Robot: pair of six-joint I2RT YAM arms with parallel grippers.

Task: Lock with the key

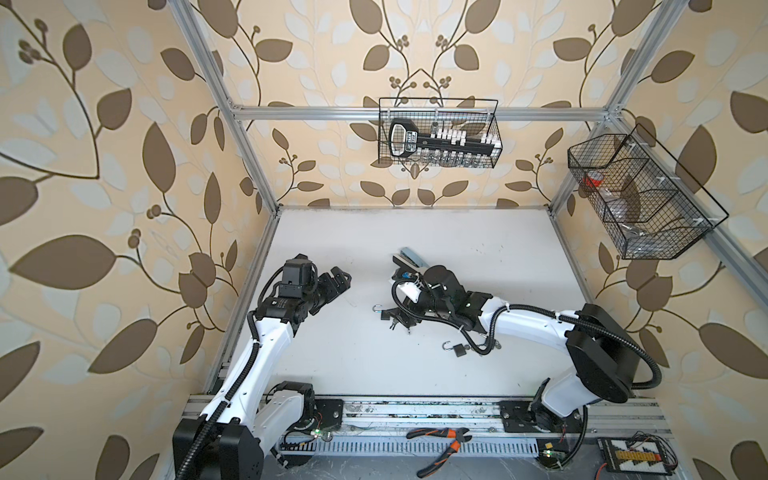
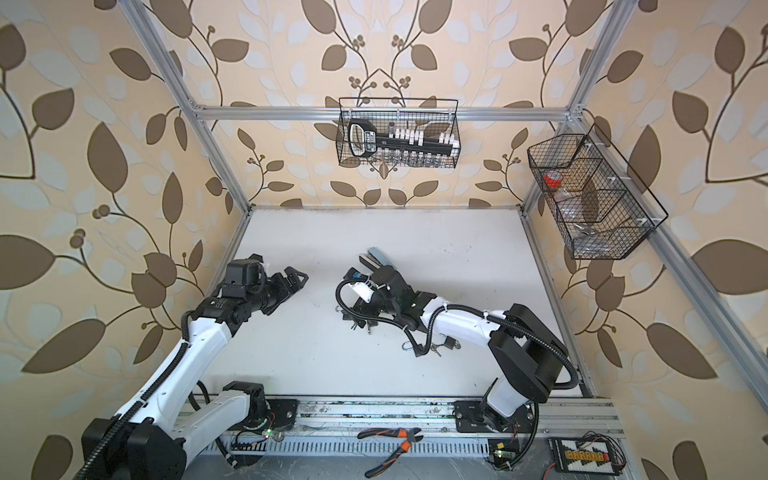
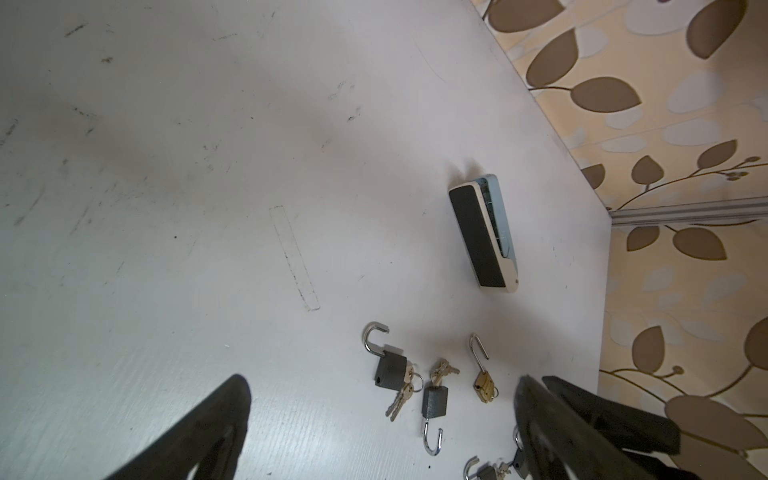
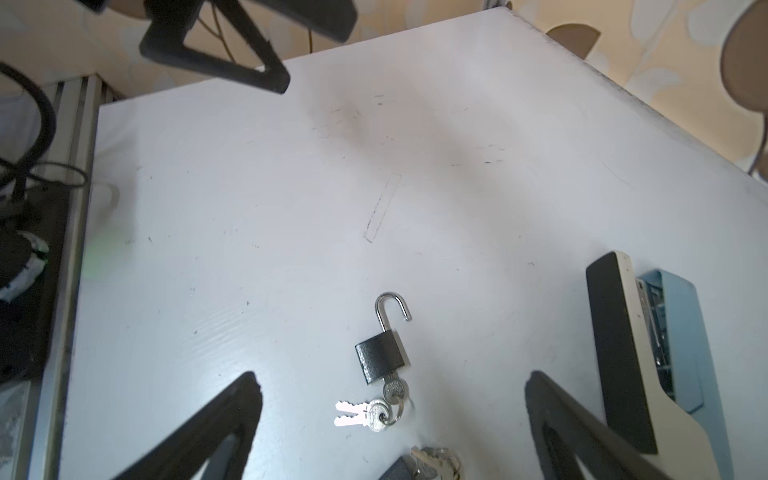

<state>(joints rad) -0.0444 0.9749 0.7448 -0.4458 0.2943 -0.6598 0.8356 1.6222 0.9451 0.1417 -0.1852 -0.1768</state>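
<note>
My right gripper needs to go to the dark grey padlock (image 1: 379, 309) and grab it by the sides of its body, so the open shackle stays free to lock.
A dark grey padlock (image 4: 380, 357) lies on the white table (image 4: 249, 208) with its shackle swung open. One key (image 4: 392, 388) is in its keyhole, and two more keys (image 4: 361, 413) hang from the ring. My right gripper (image 4: 390, 399) is open and hovers low over this padlock (image 1: 379, 309), with a finger on each side and neither touching it. My left gripper (image 3: 384, 399) is open and empty, and it stays off to the left (image 1: 338, 280). In the left wrist view I see several open padlocks, one of them brass (image 3: 484, 384).
A stapler (image 4: 623, 353) lies right beside my right gripper's finger, behind the padlocks (image 1: 409, 257). Another padlock (image 1: 457, 349) sits under my right forearm. Wire baskets (image 1: 438, 133) hang on the back and right walls. Pliers (image 1: 440, 444) rest on the front rail.
</note>
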